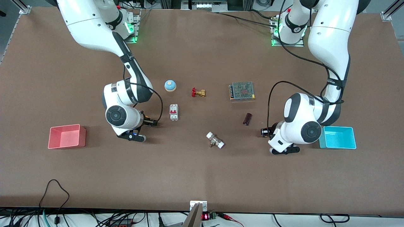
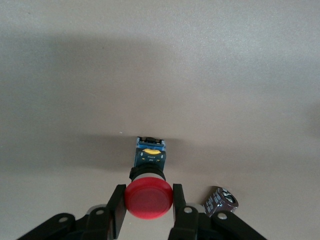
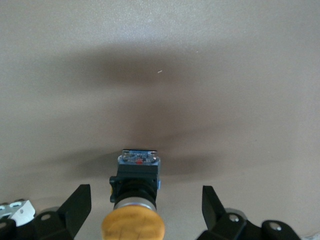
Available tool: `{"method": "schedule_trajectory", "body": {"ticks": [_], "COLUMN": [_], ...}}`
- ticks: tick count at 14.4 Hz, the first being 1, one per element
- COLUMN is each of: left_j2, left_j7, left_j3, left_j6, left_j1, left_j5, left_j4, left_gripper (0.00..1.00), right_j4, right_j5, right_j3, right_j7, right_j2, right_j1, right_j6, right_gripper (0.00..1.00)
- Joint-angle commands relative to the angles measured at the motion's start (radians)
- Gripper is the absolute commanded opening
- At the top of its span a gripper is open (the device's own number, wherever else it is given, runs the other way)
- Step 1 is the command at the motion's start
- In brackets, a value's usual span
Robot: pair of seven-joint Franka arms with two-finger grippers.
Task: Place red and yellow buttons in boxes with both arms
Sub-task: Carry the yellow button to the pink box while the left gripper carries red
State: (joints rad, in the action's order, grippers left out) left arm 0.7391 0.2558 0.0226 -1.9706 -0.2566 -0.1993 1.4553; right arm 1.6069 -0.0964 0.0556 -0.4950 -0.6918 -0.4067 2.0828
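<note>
My right gripper's fingers reach beside the button's black collar, past its yellow cap, and closing would catch the yellow button, so it is now time to close on it.
In the left wrist view my left gripper is shut on the red button, its fingers pressed against both sides of the round red cap. The button's black and blue base points away from the fingers. In the front view this gripper is low over the table beside the cyan box, and the button is hidden there. In the right wrist view my right gripper is open, with the yellow button between its wide-apart fingers and touching neither. In the front view it is low, toward the pink-red box.
A blue-and-white dome bell, a brass valve with a red handle, a white circuit breaker, a metal power supply, a dark capacitor and a white-ended fitting lie mid-table.
</note>
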Motion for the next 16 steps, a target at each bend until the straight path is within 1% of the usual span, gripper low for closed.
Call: {"method": "schedule_trajectory", "body": {"ticks": [1,3,4,5,6,8,11,13,16], "left_j2": [-0.021,-0.056,-0.073,-0.096,-0.118,-0.142,-0.142,-0.141,-0.13], "left_j7": [0.007,0.005,0.003,0.0,-0.004,-0.013,-0.087,-0.165,-0.26], "left_j3": [0.019,0.043,0.068,0.089,0.112,0.152,0.16,0.16,0.162], "left_j6": [-0.001,0.033,0.056,0.079,0.091,0.116,0.118,0.118,0.107], "left_j1": [-0.003,0.004,0.004,0.002,0.004,0.01,0.078,0.135,0.215], "left_j5": [-0.005,-0.003,-0.003,-0.002,0.01,0.049,0.047,0.047,0.047], "left_j4": [0.007,0.004,0.0,-0.001,-0.003,-0.03,-0.073,-0.084,-0.084], "left_gripper": [0.26,0.23,0.22,0.22,0.22,0.22,0.22,0.21,0.2], "right_j4": [-0.022,-0.022,-0.022,-0.022,-0.022,-0.022,-0.022,-0.034,-0.059], "right_j5": [-0.019,-0.019,-0.019,-0.019,-0.019,-0.019,-0.019,-0.02,-0.019], "right_j3": [0.0,0.001,0.0,0.0,0.0,0.0,0.0,0.0,0.001], "right_j7": [-0.023,-0.025,-0.025,-0.025,-0.025,-0.024,-0.011,-0.005,-0.002], "right_j2": [-0.011,-0.011,-0.011,-0.011,-0.011,-0.011,-0.009,-0.008,-0.002], "right_j1": [-0.004,-0.004,-0.004,-0.003,-0.003,-0.003,0.002,0.005,0.005], "right_j6": [-0.001,-0.001,-0.003,-0.001,-0.001,-0.003,-0.001,-0.004,-0.012], "right_gripper": [0.97,0.95,0.88,0.85,0.74,0.62,0.44,0.37,0.35]}}
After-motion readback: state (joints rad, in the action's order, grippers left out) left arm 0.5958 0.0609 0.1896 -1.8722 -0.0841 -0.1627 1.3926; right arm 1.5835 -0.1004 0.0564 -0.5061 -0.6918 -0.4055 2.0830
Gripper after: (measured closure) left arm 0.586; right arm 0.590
